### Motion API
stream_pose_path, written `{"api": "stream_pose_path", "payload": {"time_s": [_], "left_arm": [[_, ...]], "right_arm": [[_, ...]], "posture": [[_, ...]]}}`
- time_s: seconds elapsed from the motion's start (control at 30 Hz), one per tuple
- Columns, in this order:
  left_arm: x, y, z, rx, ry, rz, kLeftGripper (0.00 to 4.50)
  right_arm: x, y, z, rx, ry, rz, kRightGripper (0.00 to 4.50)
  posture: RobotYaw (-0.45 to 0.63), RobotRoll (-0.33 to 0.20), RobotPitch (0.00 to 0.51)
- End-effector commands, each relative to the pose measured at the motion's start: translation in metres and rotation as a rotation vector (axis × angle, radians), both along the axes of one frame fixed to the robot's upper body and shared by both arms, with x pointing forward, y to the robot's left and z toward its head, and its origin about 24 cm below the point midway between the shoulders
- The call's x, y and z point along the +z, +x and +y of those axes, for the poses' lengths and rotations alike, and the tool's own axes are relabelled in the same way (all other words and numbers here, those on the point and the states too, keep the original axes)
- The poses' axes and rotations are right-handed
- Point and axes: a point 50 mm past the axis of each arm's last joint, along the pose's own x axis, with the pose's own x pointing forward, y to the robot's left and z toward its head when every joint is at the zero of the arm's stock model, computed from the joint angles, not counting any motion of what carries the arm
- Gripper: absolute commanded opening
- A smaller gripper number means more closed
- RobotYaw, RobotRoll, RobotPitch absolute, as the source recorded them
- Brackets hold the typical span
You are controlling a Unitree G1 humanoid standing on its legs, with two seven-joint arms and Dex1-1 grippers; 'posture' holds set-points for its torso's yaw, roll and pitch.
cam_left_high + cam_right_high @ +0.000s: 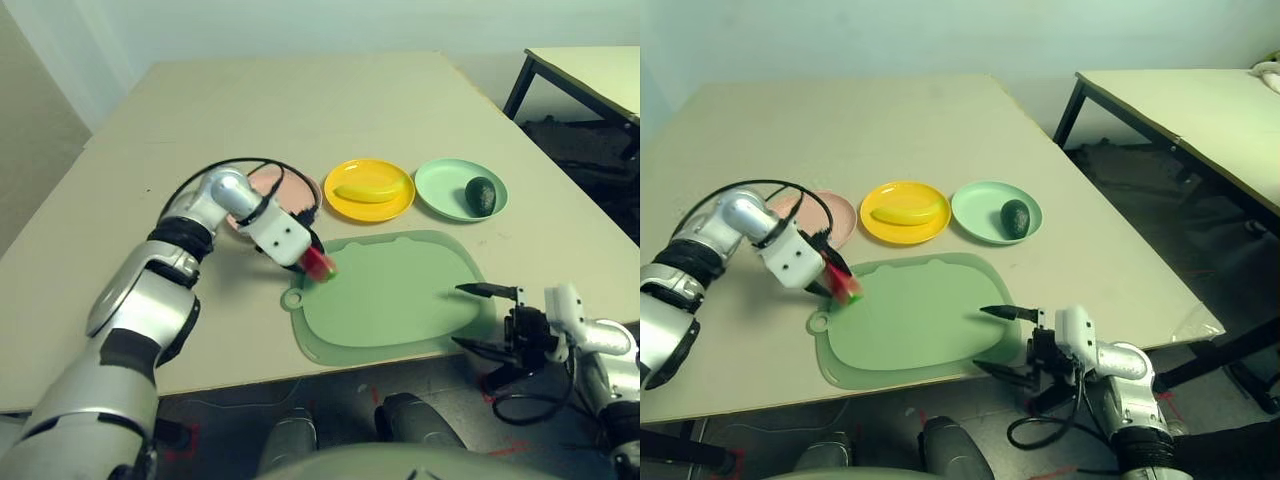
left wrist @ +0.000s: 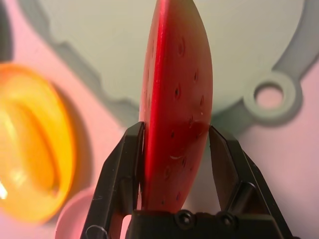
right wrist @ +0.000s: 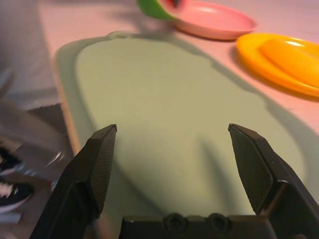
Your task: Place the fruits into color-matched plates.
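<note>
My left gripper moves the watermelon wedge (image 1: 318, 265) over the pink plate, before it releases the wedge, since the wedge still hangs over the pale green mat.
My left gripper (image 1: 318, 262) is shut on the red watermelon wedge (image 2: 177, 99), holding it just over the left end of the pale green mat (image 1: 400, 295). The pink plate (image 1: 292, 190) lies behind that hand. A yellow banana (image 1: 367, 192) rests in the yellow plate (image 1: 345, 203). The dark avocado (image 1: 481, 195) sits in the mint green plate (image 1: 440, 185). At the mat's right end near the table's front edge, my right gripper (image 1: 468, 316) stands open with nothing between its fingers (image 3: 251, 164).
A black cable (image 1: 225, 165) loops from my left wrist over the pink plate. A second table (image 1: 1180, 110) stands off to the right across a gap of floor. The far half of my table (image 1: 300, 100) is bare.
</note>
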Motion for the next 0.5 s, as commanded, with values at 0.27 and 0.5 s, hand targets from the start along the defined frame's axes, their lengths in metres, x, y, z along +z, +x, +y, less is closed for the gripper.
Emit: {"api": "stream_pose_path", "payload": {"time_s": [0.27,0.5], "left_arm": [[0.015,0.013,0.039,0.287,-0.043,-0.104,2.14],[0.01,0.027,0.061,0.536,-0.01,-0.226,2.14]], "right_arm": [[0.004,0.01,0.002,-0.135,0.078,-0.003,4.5],[0.0,0.004,0.012,-0.095,0.072,0.001,4.5]], "posture": [[-0.15,0.0,0.013],[-0.15,0.0,0.019]]}}
